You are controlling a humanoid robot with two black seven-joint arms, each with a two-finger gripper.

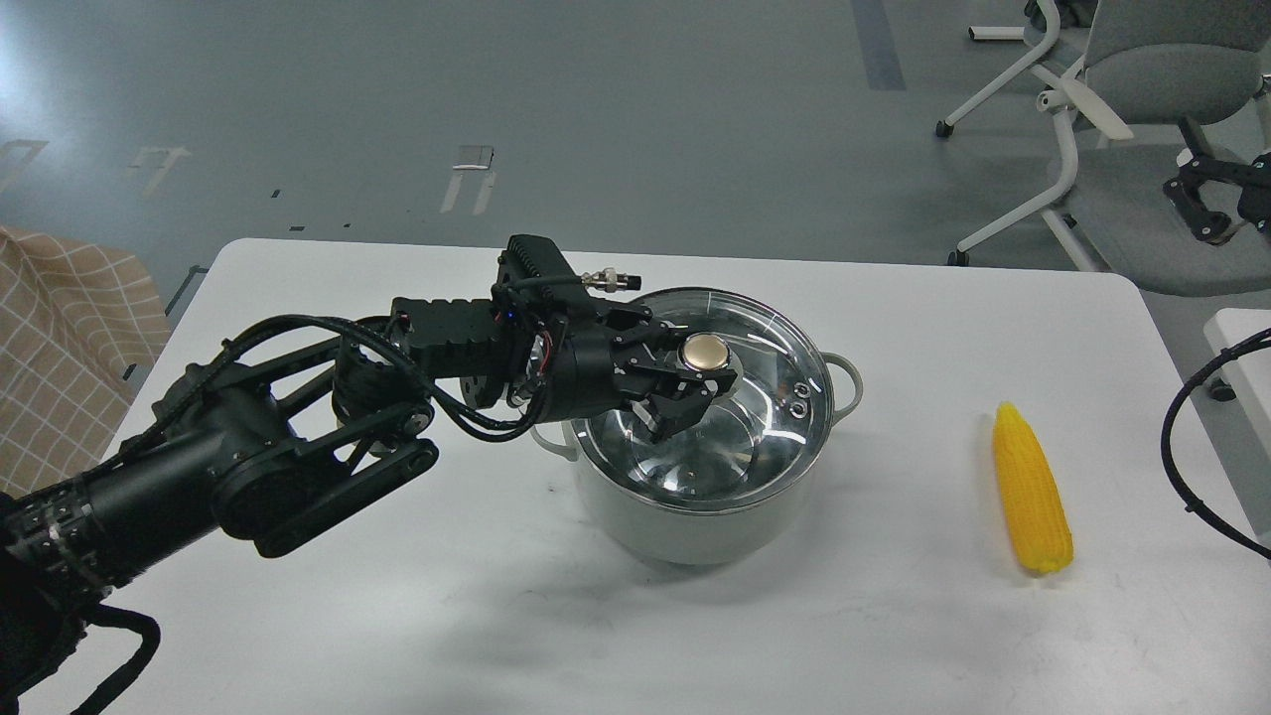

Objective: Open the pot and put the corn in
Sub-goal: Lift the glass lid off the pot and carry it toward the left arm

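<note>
My left gripper should next take hold of the glass lid (765,437) by its narrow gold knob (705,352), because the lid covers the whole pot and is too wide for my fingers.
The pale grey-white pot (695,521) stands mid-table with its glass lid (765,437) on; the gold knob (705,350) shows. My left gripper (683,372) reaches in from the left, low over the lid. It is closed on the knob, with one finger behind it and one fingertip (667,419) in front of it. The yellow corn (1031,491) lies on the table well right of the pot, pointed tip away from me. A small dark two-pronged part at the far right edge (1206,199) looks like my right gripper; its state is unclear.
The white table (397,616) has its right edge just beyond the corn. A black cable (1177,437) loops in at the right edge. An office chair (1132,119) stands on the floor behind. A checked cloth (60,338) is at the left.
</note>
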